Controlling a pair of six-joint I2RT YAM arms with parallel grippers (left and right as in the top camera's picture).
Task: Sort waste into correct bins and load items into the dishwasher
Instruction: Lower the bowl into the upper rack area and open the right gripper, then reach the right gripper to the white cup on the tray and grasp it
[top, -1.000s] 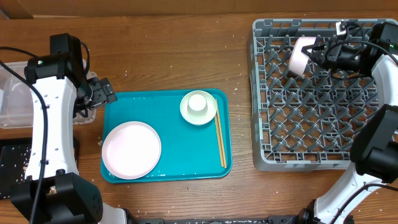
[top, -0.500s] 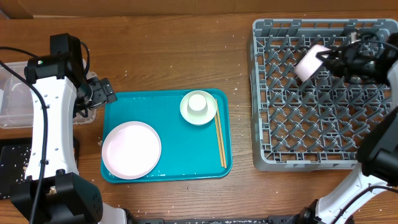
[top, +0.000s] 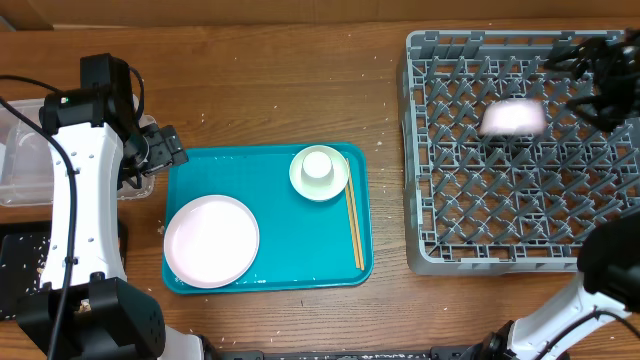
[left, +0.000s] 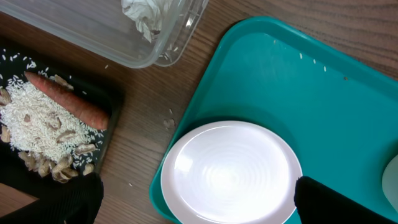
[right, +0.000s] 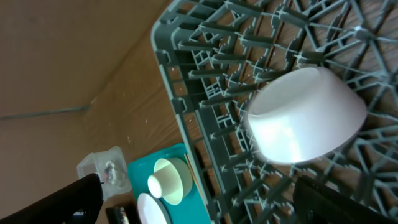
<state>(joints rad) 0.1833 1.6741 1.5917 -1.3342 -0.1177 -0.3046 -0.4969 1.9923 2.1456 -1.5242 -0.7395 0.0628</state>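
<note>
The right gripper will next grab the cup (top: 318, 166) (right: 163, 182) around its outer sides, which leaves the cup's ends free for loading onto the pegs.
A white bowl (top: 513, 117) (right: 305, 115) lies bottom-up on the pegs of the grey dishwasher rack (top: 500, 215) (right: 208, 93), blurred in the overhead view. My right gripper (top: 597, 82) (right: 196, 194) is open beside it, touching nothing. On the teal tray (top: 290, 250) are a large plate (top: 211, 240) (left: 233, 171), a cup on a small plate (top: 320, 170) (right: 168, 180) and chopsticks (top: 354, 228). My left gripper (top: 158, 152) (left: 193, 205) hovers open over the tray's left end. The clear tub (left: 93, 34) holds crumpled white paper (left: 144, 15). The black tray (left: 99, 134) holds rice and a carrot (left: 65, 102).
A cardboard wall runs along the table's back edge. Rice grains are scattered on the wood near the black tray (top: 20, 262). The clear tub (top: 20, 150) sits at the far left, partly under my left arm.
My right gripper has opened and let go of the bowl, which dropped onto the rack's pegs. The gripper drew back to the right. The left arm has not moved.
</note>
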